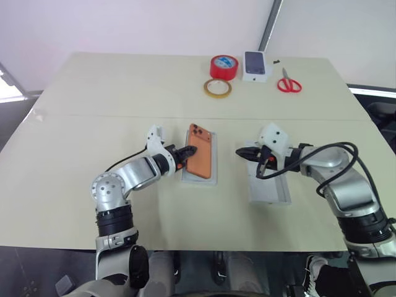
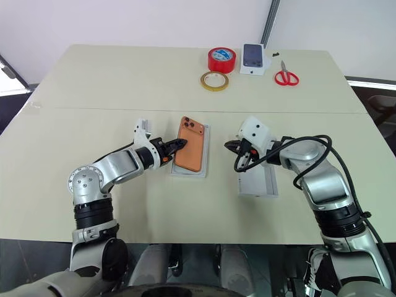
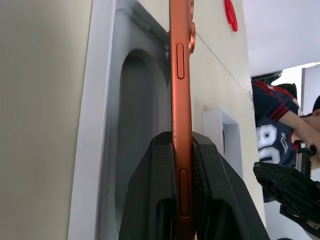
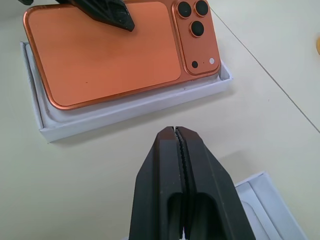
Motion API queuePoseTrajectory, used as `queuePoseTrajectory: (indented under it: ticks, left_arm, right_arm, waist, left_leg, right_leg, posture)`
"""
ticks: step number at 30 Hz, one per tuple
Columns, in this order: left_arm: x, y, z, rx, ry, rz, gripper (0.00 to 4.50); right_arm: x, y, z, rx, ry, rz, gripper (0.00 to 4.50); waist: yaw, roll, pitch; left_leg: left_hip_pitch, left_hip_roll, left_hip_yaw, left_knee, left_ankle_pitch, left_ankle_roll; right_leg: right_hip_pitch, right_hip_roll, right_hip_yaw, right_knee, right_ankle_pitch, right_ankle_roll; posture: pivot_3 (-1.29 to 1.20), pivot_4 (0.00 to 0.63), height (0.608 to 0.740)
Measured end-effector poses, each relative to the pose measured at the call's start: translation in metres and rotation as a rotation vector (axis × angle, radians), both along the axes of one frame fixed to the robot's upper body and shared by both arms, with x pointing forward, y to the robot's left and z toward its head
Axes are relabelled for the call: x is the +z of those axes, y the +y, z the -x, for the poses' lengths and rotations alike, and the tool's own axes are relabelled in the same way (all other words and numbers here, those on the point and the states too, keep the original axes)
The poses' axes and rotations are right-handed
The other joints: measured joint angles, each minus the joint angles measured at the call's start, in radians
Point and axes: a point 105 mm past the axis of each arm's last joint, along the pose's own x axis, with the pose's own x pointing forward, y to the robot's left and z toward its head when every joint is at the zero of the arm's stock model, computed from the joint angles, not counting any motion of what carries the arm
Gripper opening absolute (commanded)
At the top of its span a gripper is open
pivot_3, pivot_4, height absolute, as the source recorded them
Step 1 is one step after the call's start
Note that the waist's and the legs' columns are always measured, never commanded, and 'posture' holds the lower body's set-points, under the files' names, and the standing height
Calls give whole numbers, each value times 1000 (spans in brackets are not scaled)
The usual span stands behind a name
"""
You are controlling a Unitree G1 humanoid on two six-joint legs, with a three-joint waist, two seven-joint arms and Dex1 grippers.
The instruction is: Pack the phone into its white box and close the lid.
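The orange phone would lie in the white box, because the phone's far long edge is inside the box's rim. My left gripper can let go of the phone now.
The orange phone [image 1: 202, 154] lies camera block up over the white box [image 1: 199, 180] at the table's middle, tilted, its left long edge raised. My left gripper [image 1: 185, 153] is shut on that left edge; in the left wrist view its fingers [image 3: 150, 190] press both faces of the phone [image 3: 181, 75]. The box's floor shows an oval recess [image 3: 132, 125]. To the right, my right gripper [image 1: 240, 152] is shut with nothing in it, pointing at the box from a short gap. The lid [image 1: 271, 189] lies hollow side up under my right wrist.
Along the table's far side are a red tape roll [image 1: 223, 67], a yellow tape ring [image 1: 218, 88], a small white box with a dark phone picture [image 1: 255, 65] and red scissors [image 1: 289, 83]. A person [image 3: 272, 125] shows at the right side of the left wrist view.
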Motion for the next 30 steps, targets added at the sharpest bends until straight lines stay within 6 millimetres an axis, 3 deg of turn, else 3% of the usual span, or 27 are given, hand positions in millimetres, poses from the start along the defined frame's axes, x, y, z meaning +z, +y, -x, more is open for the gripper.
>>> queuePoseTrajectory:
  ticks: [4,8,13,30]
  left_arm:
    - [-1,-1,1,-6,8,10,18]
    - [-2,-2,1,-14,13,21,1688]
    - [3,-9,4,-49,-3,42,4375]
    - [14,9,19,-196,-145,-279,4456]
  right_arm:
    - [0,0,-1,1,-10,3,0]
    - [-3,1,-1,4,-3,12,0]
    - [-6,0,-2,0,3,16,0]
    - [-9,5,-3,16,-7,27,0]
  waist:
    - [1,0,0]
    - [1,0,0]
    - [1,0,0]
    - [0,0,0]
  left_leg:
    - [0,0,0,0,0,0]
    - [0,0,0,1,0,0]
    - [1,0,0,1,0,0]
    - [1,1,0,1,0,0]
  right_leg:
    - [0,0,0,0,0,0]
    - [1,0,0,0,0,0]
    - [1,0,0,0,0,0]
    - [1,0,0,0,0,0]
  posture:
    - [0,150,740]
    - [0,150,740]
    - [0,150,740]
    - [0,150,740]
